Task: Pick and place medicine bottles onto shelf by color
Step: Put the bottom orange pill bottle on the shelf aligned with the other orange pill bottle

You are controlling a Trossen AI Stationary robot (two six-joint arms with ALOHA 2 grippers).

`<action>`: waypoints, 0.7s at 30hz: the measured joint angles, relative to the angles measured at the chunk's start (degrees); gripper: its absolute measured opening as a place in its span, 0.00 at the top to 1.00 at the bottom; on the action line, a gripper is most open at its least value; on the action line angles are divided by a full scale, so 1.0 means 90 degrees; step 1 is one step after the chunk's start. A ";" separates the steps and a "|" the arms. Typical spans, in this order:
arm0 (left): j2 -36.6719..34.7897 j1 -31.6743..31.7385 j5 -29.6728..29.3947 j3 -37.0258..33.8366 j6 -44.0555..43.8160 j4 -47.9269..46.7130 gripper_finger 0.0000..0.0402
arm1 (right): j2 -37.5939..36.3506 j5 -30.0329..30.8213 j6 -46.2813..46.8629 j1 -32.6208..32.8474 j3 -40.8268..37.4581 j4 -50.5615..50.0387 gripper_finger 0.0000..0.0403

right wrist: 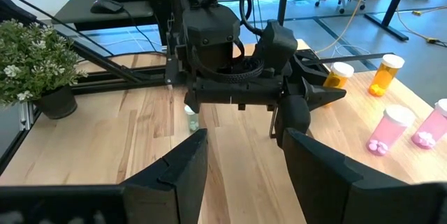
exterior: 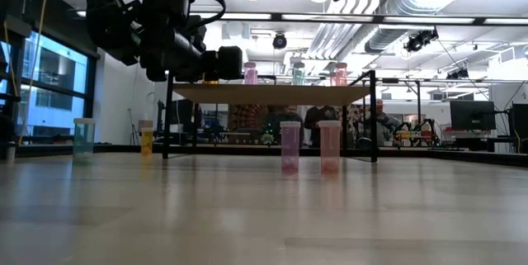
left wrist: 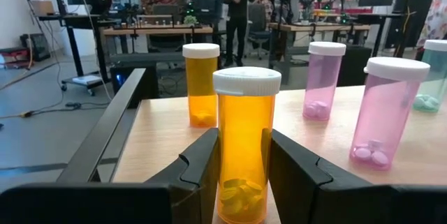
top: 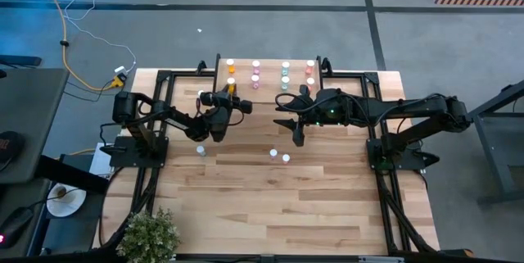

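Note:
The orange bottle (top: 231, 83) stands upright with its base over the shelf (top: 270, 83) and would stay there, so it is time to open my left gripper now.
My left gripper (top: 232, 93) is shut on an orange medicine bottle (left wrist: 244, 140) with a white cap, at the left end of the light-wood shelf (top: 270, 83); it also shows in the low view (exterior: 210, 65). Behind it an orange bottle (left wrist: 201, 84) stands on the shelf, with pink bottles (left wrist: 387, 112) and a teal one (left wrist: 434, 77) to its right. My right gripper (right wrist: 241, 161) is open and empty above the table (top: 288, 128), just in front of the shelf. My left gripper pinches the orange bottle's body (left wrist: 244, 161) below the cap between its two fingers (left wrist: 202, 175), one on each side. The fingers come about level, slanting from the table's near left. The bottle is upright; whether its base rests on the shelf I cannot tell.
On the table stand a teal bottle (top: 201, 150), two bottles (top: 280, 156) close together in the middle, and an orange one (exterior: 147, 137). A potted plant (top: 149, 234) sits at the near left corner. People stand in the room behind (left wrist: 223, 8).

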 joint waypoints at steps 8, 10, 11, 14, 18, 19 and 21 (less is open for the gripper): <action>0.0000 0.0000 -0.0040 0.0000 0.0010 0.0000 0.72 | 0.0000 0.0001 0.0001 -0.0001 0.0000 -0.0002 0.56; 0.0000 -0.0002 -0.0032 0.0000 0.0010 0.0000 0.69 | 0.0000 0.0000 0.0010 0.0000 0.0000 -0.0002 0.56; 0.0000 -0.0005 -0.0025 0.0000 0.0010 0.0000 0.68 | 0.0000 0.0000 0.0010 -0.0002 0.0000 -0.0002 0.56; 0.0000 -0.0005 -0.0024 0.0000 0.0010 0.0000 0.64 | 0.0000 0.0000 0.0012 -0.0001 0.0000 -0.0008 0.56; -0.0002 -0.0005 -0.0027 0.0000 0.0171 0.0003 0.60 | 0.0000 0.0000 0.0015 0.0000 0.0000 -0.0060 0.56; -0.0002 -0.0005 -0.0027 0.0000 0.0214 0.0007 0.59 | 0.0000 0.0000 0.0015 -0.0001 0.0000 -0.0067 0.56; -0.0002 -0.0005 -0.0022 0.0000 0.0229 0.0026 0.58 | 0.0000 0.0000 0.0017 0.0000 0.0000 -0.0092 0.56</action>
